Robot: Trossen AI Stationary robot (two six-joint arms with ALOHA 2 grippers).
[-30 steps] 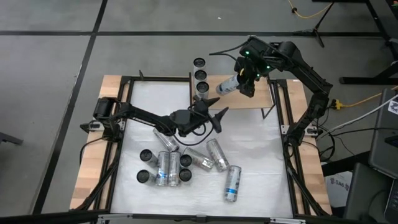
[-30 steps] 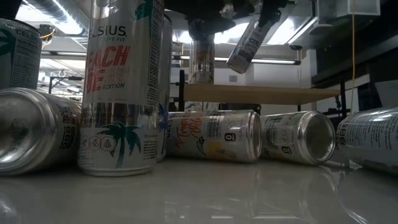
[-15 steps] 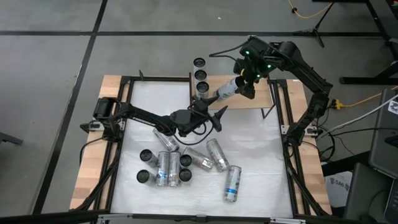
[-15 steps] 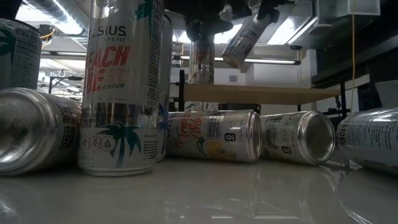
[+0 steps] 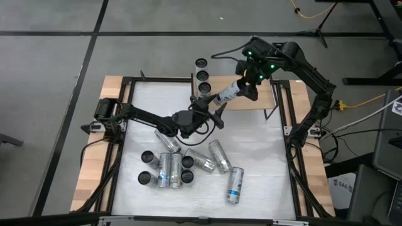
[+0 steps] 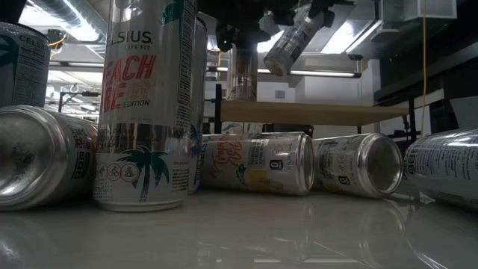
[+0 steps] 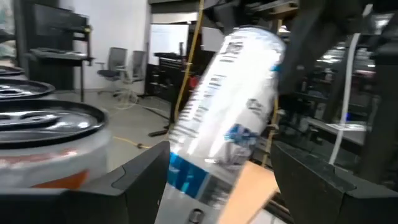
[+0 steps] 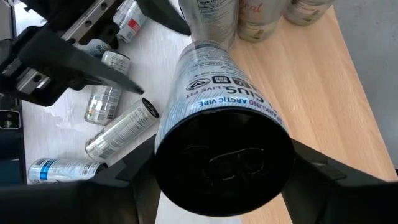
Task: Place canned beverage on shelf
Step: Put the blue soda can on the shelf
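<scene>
The silver-and-blue can is slanted, with its lower end (image 5: 218, 100) above the wood shelf. The can would tip if I opened my right gripper now, so I will first lower it.
A silver-and-blue can (image 5: 227, 93) is held tilted by my right gripper (image 5: 249, 85), which is shut on it above the left part of the pale wood shelf (image 5: 256, 99). It also shows in the low view (image 6: 290, 45), above the shelf board (image 6: 321, 113). My left gripper (image 5: 210, 110) is open just in front of the shelf. In the left wrist view its fingers stand on either side of the can's lower end (image 7: 211, 155); I cannot tell whether they touch it. Three cans (image 5: 202, 76) stand upright in a row at the shelf's left end. My right gripper pinches the can's round wall near its upper end (image 8: 186, 143) between its two fingers, which lie across the can. It comes from the far right, slanting down. The can is lifted clear and tilted, its free end pointing down toward the left gripper.
Several more cans (image 5: 176, 164) lie or stand on the white tabletop near its front left, large in the low view (image 6: 146, 104). One lies alone at the front (image 5: 235, 184). Black frame posts (image 5: 281, 100) edge the shelf and table.
My right gripper has tipped the can further over, and its free end has swung toward the table's left and toward the left gripper, coming between that gripper's open fingers. The can stays clear of the shelf.
</scene>
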